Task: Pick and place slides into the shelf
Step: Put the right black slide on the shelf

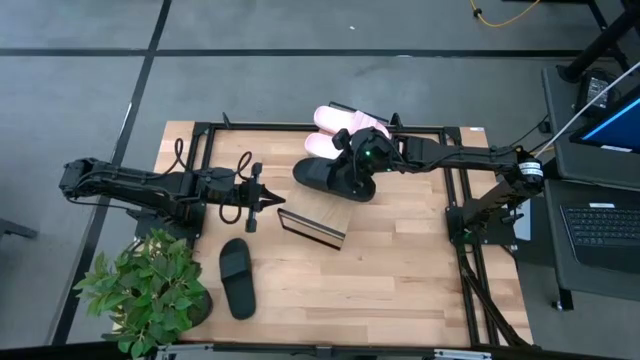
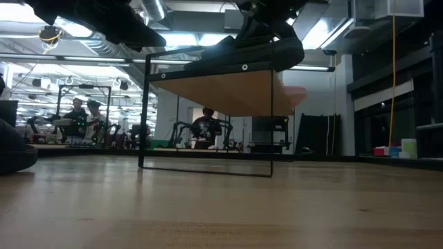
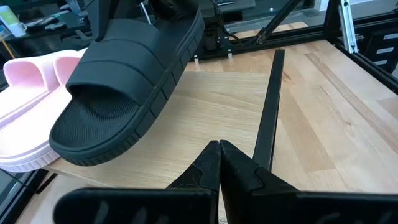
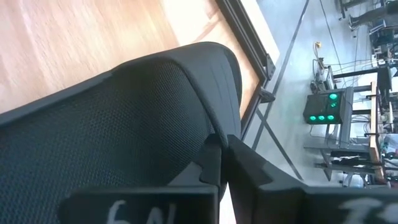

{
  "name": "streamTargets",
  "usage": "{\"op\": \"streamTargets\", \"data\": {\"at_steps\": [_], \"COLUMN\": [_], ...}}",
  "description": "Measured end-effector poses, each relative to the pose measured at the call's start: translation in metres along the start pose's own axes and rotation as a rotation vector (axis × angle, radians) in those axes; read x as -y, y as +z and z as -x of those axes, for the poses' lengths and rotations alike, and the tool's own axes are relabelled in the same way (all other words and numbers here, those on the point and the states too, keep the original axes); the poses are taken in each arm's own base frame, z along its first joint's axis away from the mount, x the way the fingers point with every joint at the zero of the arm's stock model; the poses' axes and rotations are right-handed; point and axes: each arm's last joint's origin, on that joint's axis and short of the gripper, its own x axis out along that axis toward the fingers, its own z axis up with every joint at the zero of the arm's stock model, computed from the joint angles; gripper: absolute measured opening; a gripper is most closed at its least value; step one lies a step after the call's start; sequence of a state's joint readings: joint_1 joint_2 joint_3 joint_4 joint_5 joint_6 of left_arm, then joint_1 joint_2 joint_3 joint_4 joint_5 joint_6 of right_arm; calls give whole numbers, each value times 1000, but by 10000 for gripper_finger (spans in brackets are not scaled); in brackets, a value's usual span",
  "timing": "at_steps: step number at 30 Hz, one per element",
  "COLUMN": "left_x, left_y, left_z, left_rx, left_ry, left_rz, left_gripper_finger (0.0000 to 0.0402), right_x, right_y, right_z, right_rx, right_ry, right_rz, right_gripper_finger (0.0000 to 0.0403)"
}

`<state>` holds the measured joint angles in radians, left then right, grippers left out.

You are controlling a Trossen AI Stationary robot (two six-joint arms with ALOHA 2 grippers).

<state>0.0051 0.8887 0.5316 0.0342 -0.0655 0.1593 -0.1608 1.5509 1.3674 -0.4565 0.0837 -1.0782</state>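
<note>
The black slide point(image 1: 316, 174) lies across the shelf board point(image 1: 325, 208) close beside the pink slides and would stay there, so my right gripper needs to open.
My right gripper point(image 1: 358, 160) is shut on a matte black slide point(image 1: 333, 177) over the far part of the slanted light-wood shelf point(image 1: 322, 212). Two pale pink slides point(image 1: 340, 122) lie side by side on the shelf's far end and also show in the left wrist view point(image 3: 28, 112). The second black slide point(image 1: 237, 277) lies flat on the tabletop near the front left. My left gripper point(image 1: 276, 203) is shut and hovers level beside the shelf's left side, pointing at it and touching nothing. The shelf's dark lower lip point(image 3: 271, 106) runs ahead of it. My right gripper pinches the black slide's strap point(image 4: 214, 124) at its rear edge between the two fingers, coming slanting from the table's right and above. The slide is tilted, with its open toe point(image 3: 93, 121) low over the shelf board; whether the toe touches the board I cannot tell.
A potted plant point(image 1: 150, 290) stands at the table's near-left corner, close to the black slide on the table. A black metal frame point(image 1: 455, 180) rims the tabletop. Bare wood lies right of and in front of the shelf. People sit in the room beyond point(image 2: 86, 114).
</note>
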Motion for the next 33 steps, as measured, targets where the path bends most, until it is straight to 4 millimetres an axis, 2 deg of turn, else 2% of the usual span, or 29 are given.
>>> {"op": "streamTargets", "data": {"at_steps": [3, 11, 28, 33], "left_x": [0, 0, 0, 0], "left_y": [0, 0, 0, 0], "left_z": [0, 0, 0, 0], "left_rx": [0, 0, 0, 0], "left_ry": [0, 0, 0, 0], "left_rz": [0, 0, 0, 0], "left_gripper_finger": [0, 0, 0, 0], "right_x": [-1, -2, -1, -4], "right_y": [0, -2, -3, -5], "right_z": [0, 0, 0, -10], "right_rx": [-5, -17, -18, -35], "right_ry": [9, 26, 22, 44], "right_rz": [2, -1, -2, -2], "right_gripper_finger": [14, 49, 55, 55]}}
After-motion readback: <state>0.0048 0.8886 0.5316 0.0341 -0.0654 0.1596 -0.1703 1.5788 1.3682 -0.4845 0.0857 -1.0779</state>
